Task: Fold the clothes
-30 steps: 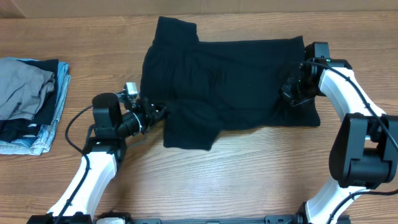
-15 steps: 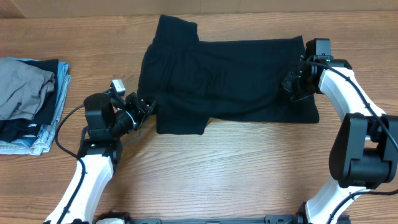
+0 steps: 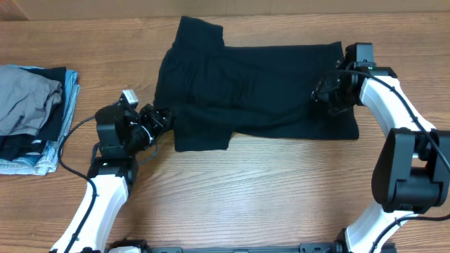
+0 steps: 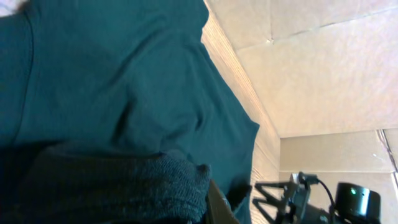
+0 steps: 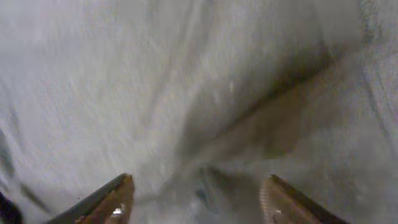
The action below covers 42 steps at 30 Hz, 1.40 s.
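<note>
My right gripper is going to move inward over the black garment next, toward my left gripper, while the garment stays spread out on the table.
The clothes [image 3: 253, 88], a plain black garment, lie spread across the far middle of the wooden table. My left gripper [image 3: 163, 117] is shut on the garment's lower left corner. In the left wrist view bunched dark fabric [image 4: 118, 186] fills the jaws beside one finger [image 4: 216, 208]. My right gripper [image 3: 325, 96] hovers over the garment's right edge. In the right wrist view its fingers [image 5: 115, 198] stand wide apart, open, with wrinkled cloth [image 5: 205, 112] lying loose between and below them.
A folded stack of grey, dark and light-blue garments [image 3: 31, 116] sits at the table's left edge. Bare wood [image 3: 267, 190] stretches along the near side between my two arms. A cardboard wall [image 4: 323, 68] rises behind the table.
My left gripper dragged the garment's lower left flap leftward, flattening it. My right gripper opened and let go of the right edge.
</note>
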{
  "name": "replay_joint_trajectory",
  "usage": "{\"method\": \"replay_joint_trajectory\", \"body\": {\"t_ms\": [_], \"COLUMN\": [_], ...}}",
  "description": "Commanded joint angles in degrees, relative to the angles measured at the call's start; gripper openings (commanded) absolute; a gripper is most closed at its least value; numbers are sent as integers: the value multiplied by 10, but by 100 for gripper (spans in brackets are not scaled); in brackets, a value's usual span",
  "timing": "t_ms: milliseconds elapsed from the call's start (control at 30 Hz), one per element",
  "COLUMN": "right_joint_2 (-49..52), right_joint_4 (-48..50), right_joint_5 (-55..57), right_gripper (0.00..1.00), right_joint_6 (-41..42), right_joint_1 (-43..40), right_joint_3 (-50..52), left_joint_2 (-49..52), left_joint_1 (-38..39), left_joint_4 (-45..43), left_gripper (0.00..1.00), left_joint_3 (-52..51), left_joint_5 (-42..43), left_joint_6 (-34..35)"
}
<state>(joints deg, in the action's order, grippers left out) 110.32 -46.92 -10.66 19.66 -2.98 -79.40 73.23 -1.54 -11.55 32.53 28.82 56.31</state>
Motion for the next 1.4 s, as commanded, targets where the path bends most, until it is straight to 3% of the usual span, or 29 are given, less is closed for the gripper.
{"method": "replay_joint_trajectory", "body": {"t_ms": [0, 67, 200, 233, 267, 300, 333, 500, 633, 833, 1033, 1367], "right_joint_2": [-71, -82, -81, -81, -81, -81, -81, -81, -77, -53, -13, 6], "right_joint_4": [-33, -58, -82, -89, -101, -116, -134, -122, -47, -56, 15, 132], "right_joint_5": [-25, -68, -126, -138, -143, -143, -143, -234, -236, -261, -204, -133], "right_gripper": [78, 79, 77, 69, 50, 18, 4, 4, 4, 4, 4, 4], "right_joint_6": [-17, 1, 36, 36, 35, 32, 24, -120, -125, -246, -317, -334], "right_joint_1": [35, 50, 75, 79, 82, 85, 87, 110, 119, 124, 142, 181], "right_joint_3": [-20, -20, -19, -19, -19, -18, -15, 41, 105, 119, 119, 118], "left_joint_2": [-10, -9, -9, -9, -9, -9, -9, -9, -9, -9, -9, -9], "left_joint_1": [-3, -3, -3, -3, -3, -3, -3, -3, -3, -3, -3, -3], "left_joint_4": [-16, -26, -27, -27, -26, -26, -26, -27, -27, -41, -60, -59], "left_gripper": [8, 14, 14, 14, 13, 11, 10, 4, 4, 4, 4, 4], "left_joint_3": [4, 4, 4, 4, 4, 4, 4, 4, 4, 4, 4, 4], "left_joint_5": [-42, -44, -52, -52, -52, -53, -55, -67, -67, -68, -65, -63], "left_joint_6": [-30, -30, -30, -30, -30, -30, -30, -30, -23, -8, 6, 5]}}
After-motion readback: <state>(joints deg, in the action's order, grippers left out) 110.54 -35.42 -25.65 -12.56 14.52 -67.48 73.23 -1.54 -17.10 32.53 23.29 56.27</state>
